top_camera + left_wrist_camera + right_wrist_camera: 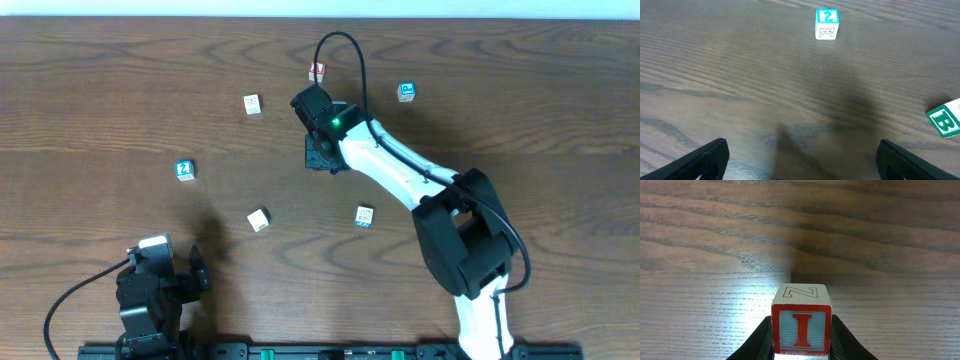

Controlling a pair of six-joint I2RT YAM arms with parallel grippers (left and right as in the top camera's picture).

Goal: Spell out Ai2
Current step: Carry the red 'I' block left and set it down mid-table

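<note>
I need to open my right gripper. The red I block (801,322) in my gripper's fingers meets its shadow on the table, so the block would rest if I let go.
My right gripper (801,347) is shut on a block with a red I (801,329) on its near face and a Z on top, held at the wood table. In the overhead view this gripper (321,153) is at the upper middle and hides the block. A blue 2 block (185,170) lies at the left; it also shows in the left wrist view (827,23), far ahead of my left gripper (800,160), which is open and empty. My left gripper (197,268) sits at the bottom left.
A red-edged block (317,71), a white block (252,104) and a blue block (407,92) lie at the back. A white block (259,220) and another block (364,216) lie nearer. A green B block (945,120) is at the right of the left wrist view.
</note>
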